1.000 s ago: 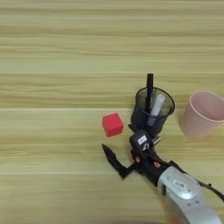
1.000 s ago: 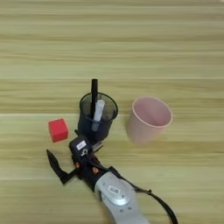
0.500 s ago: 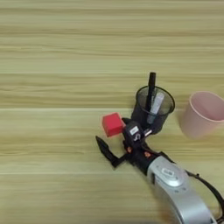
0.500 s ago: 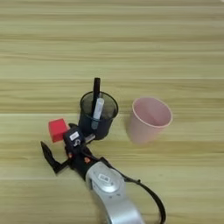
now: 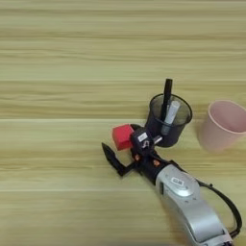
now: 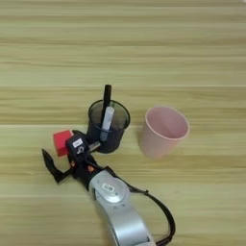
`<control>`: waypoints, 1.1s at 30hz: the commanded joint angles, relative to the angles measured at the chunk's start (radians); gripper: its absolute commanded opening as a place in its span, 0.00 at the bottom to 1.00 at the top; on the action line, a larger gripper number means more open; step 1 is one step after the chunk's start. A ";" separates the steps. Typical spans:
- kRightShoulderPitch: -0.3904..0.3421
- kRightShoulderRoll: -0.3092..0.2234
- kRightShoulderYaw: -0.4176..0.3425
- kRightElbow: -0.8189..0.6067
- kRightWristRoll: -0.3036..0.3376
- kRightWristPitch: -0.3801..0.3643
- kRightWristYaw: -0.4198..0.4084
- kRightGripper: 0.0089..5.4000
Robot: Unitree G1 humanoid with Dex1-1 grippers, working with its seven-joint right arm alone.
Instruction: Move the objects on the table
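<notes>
The red cube [image 5: 123, 136] sits between my right gripper's open fingers, which reach down on either side, so my right gripper should close now. Closing now would hold the cube.
A small red cube [image 5: 123, 136] sits on the wood-grain table [image 5: 57, 57] just left of a black see-through holder [image 5: 168, 126]. In the holder stand a slim black marker pen [image 5: 166, 96] and a pale pen. The pale pink cup [image 5: 223, 125] stands upright to the right, apart from the holder. My right gripper [image 5: 126, 148] comes in from the bottom right and is open. One black finger [image 5: 110, 158] reaches out left below the cube; the other lies by the cube's right side, against the holder. The cube is at the far edge of the gap, not gripped.
The silver forearm [image 6: 117, 202] with a black cable looping off it covers the lower middle of the table. The holder [image 6: 108, 126] and pink cup [image 6: 163, 130] stand close behind and right of the gripper.
The gripper has slid left and a little away from me, from below the holder to beside the red cube. The cube, holder and cup have stayed put.
</notes>
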 commanded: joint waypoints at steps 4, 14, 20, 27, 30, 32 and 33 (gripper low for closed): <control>-0.010 0.011 -0.012 0.040 0.007 -0.007 -0.011 0.96; -0.010 0.014 -0.014 0.054 0.009 -0.020 -0.007 0.70; -0.008 0.015 -0.013 0.060 0.008 -0.026 -0.006 0.56; -0.007 0.015 -0.013 0.061 0.009 -0.027 -0.006 0.43; -0.007 0.015 -0.013 0.062 0.008 -0.028 -0.006 0.43; -0.007 0.015 -0.013 0.063 0.008 -0.028 -0.006 0.43; -0.007 0.015 -0.013 0.063 0.008 -0.028 -0.006 0.43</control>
